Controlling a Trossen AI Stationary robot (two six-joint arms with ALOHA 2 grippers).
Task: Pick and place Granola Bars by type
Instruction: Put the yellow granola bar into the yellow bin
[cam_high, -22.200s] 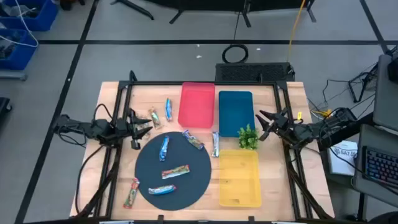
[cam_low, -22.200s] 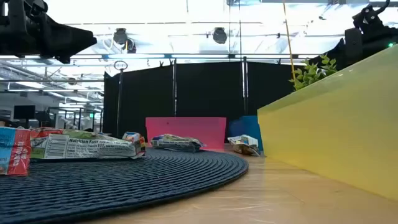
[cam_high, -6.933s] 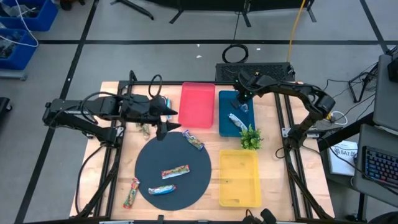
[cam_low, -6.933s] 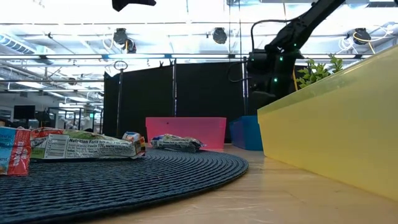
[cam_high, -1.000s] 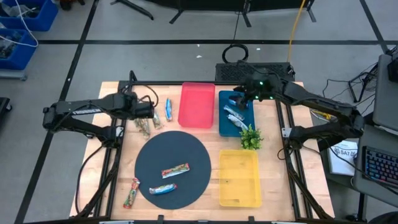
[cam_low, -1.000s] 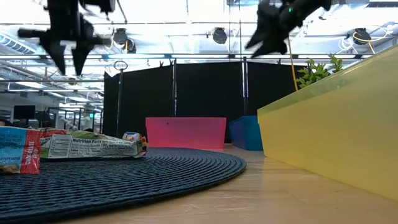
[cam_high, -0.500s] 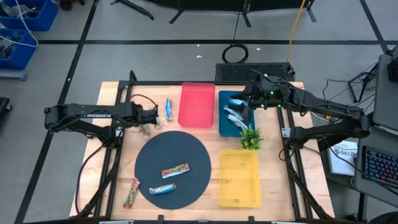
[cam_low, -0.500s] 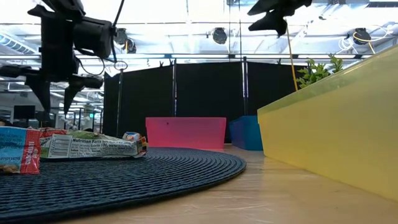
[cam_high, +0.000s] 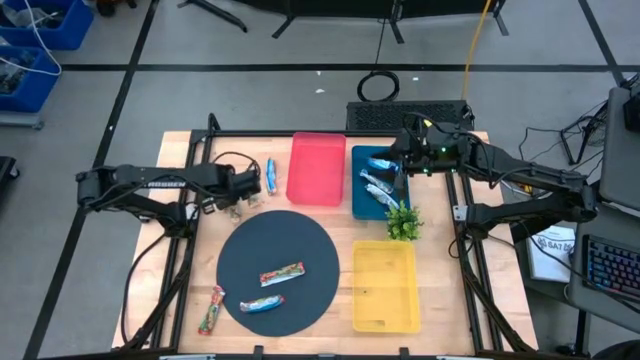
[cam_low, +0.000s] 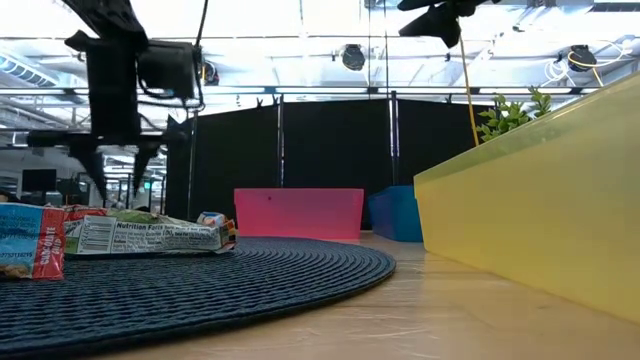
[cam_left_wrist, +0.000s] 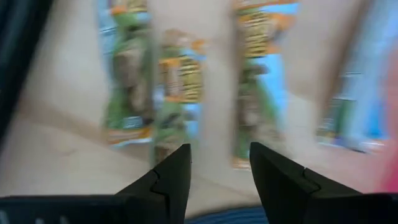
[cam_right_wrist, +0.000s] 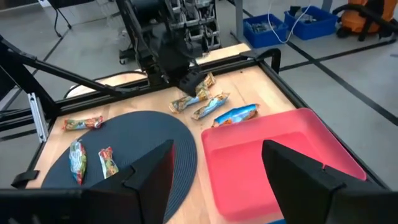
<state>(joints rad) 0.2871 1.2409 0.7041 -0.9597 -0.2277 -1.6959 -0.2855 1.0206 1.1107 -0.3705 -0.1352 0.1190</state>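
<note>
I need to grab the bar by its green end (cam_left_wrist: 242, 159) with my left gripper, so that the orange-green granola bar's orange printed end (cam_left_wrist: 257, 30) stays free for sorting.
Three orange-green granola bars (cam_left_wrist: 180, 81) lie side by side on the wood near the table's far left, with a blue-white bar (cam_high: 270, 176) just beyond them. My left gripper (cam_high: 241, 190) hangs open just above them, pointing down, its fingers (cam_left_wrist: 219, 155) touching nothing. Three bars (cam_high: 376, 184) lie in the blue tray (cam_high: 380, 205). An orange-green bar (cam_high: 282, 274) and a blue-white bar (cam_high: 262, 304) rest on the round dark mat (cam_high: 275, 240). Another orange-green bar (cam_high: 211, 310) lies beside the mat. My right gripper (cam_high: 402, 163) is open, high over the blue tray.
A red tray (cam_high: 316, 168) stands between the left bars and the blue tray. A yellow tray (cam_high: 385, 285) sits at the near right, with a small green plant sprig (cam_high: 400, 220) between it and the blue tray. Black frame rails run along both table sides.
My left gripper has come down toward the orange-green bars at the far left and has rolled about its own axis, staying open. My right gripper has risen and moved inward over the blue tray, open throughout. One bar has moved from the mat into the blue tray.
</note>
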